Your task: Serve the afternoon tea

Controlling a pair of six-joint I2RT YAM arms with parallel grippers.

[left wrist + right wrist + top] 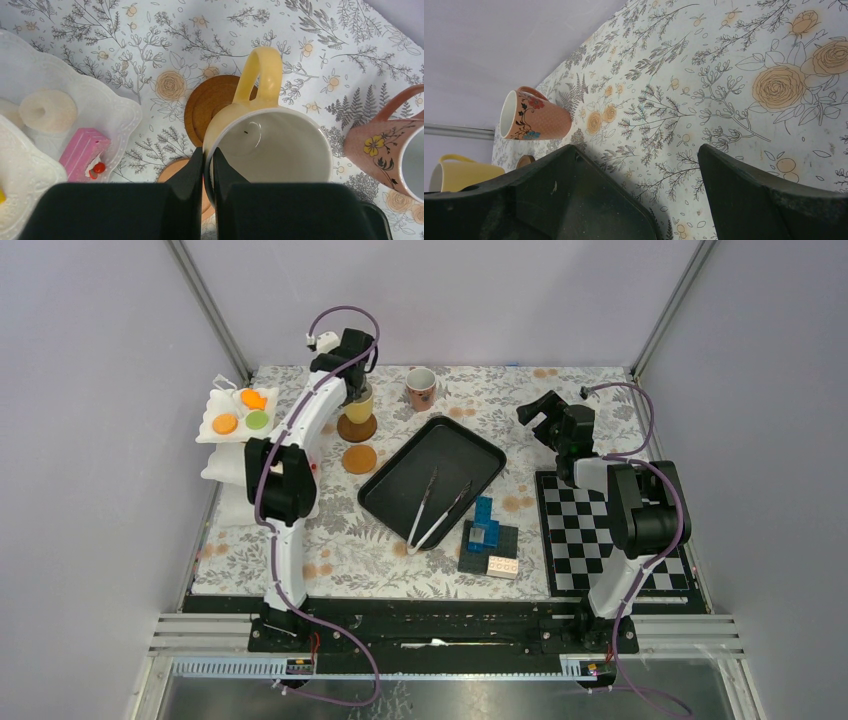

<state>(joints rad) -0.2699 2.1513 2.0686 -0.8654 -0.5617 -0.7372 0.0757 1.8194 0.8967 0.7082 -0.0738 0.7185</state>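
I need to keep holding the yellow mug with my left gripper until the mug is centered and lowered, because the yellow mug's base (pixel 358 418) hangs off the dark brown coaster's middle (pixel 357 430).
My left gripper (pixel 207 160) is shut on the rim of the yellow mug (pixel 270 145), one finger inside and one outside, about a quarter turn round from the handle. The mug (pixel 358 400) is over a dark brown coaster (pixel 357 427); I cannot tell whether it rests on it. A lighter coaster (pixel 359 458) lies just nearer. The pinkish patterned mug (pixel 421 388) stands upright to the right, at the back. A white tiered plate (pixel 215 430) at the left holds orange and green cookies (pixel 240 412); a donut (pixel 48 110) and a pink cake (pixel 82 152) lie on its lower dish. My right gripper (pixel 550 405) hangs open and empty at the back right.
A black tray (pixel 470 455) lies in the middle with metal tongs (pixel 437 508) on it. A blue and black brick stack (pixel 488 540) sits at its near right corner. A checkered board (pixel 590 540) lies under the right arm. Frame posts stand at the back corners.
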